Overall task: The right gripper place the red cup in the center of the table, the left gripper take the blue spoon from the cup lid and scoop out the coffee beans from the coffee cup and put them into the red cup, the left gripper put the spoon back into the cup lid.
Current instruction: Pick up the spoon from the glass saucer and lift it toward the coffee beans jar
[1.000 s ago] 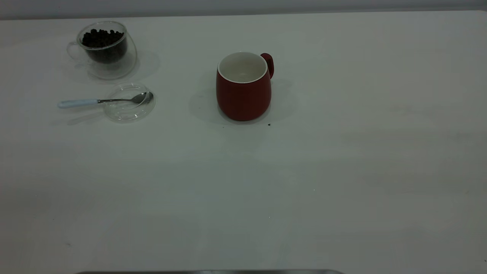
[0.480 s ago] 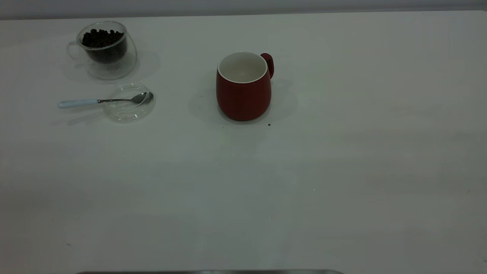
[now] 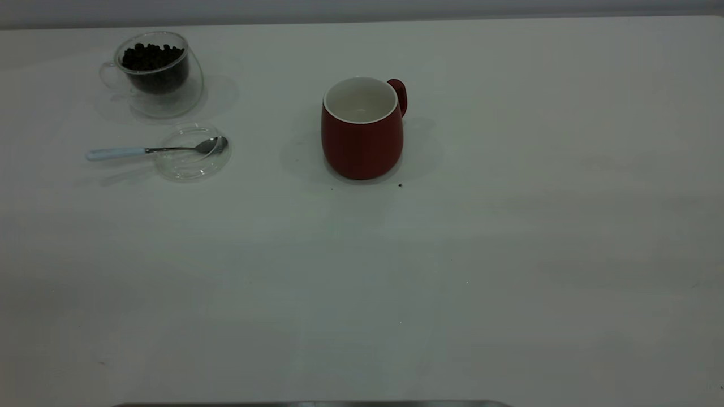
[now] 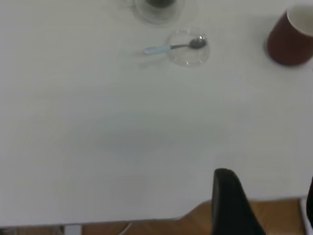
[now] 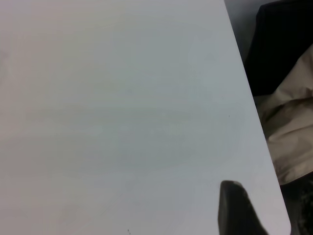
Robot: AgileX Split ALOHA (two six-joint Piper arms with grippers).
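My left gripper grabs the blue spoon by its blue handle (image 3: 116,154) next, to scoop coffee beans into the red cup (image 3: 362,141).
The red cup (image 3: 362,141) stands upright near the middle of the table (image 3: 452,254), white inside, handle to the back right. At the far left stands the clear coffee cup (image 3: 161,93) holding coffee beans (image 3: 151,56). In front of it lies the cup lid (image 3: 192,164) with the blue spoon (image 3: 130,151) across it, bowl on the lid and handle pointing left. Neither gripper shows in the exterior view. My left gripper (image 4: 266,203) hangs open over the table's near edge, far from the spoon (image 4: 171,47) and red cup (image 4: 288,41). My right gripper (image 5: 271,210) is open over bare table by a side edge.
A small dark speck (image 3: 400,185) lies just in front of the red cup. Wooden floor (image 4: 274,215) shows past the table's edge in the left wrist view. Dark and beige cloth (image 5: 288,112) lies beyond the table's edge in the right wrist view.
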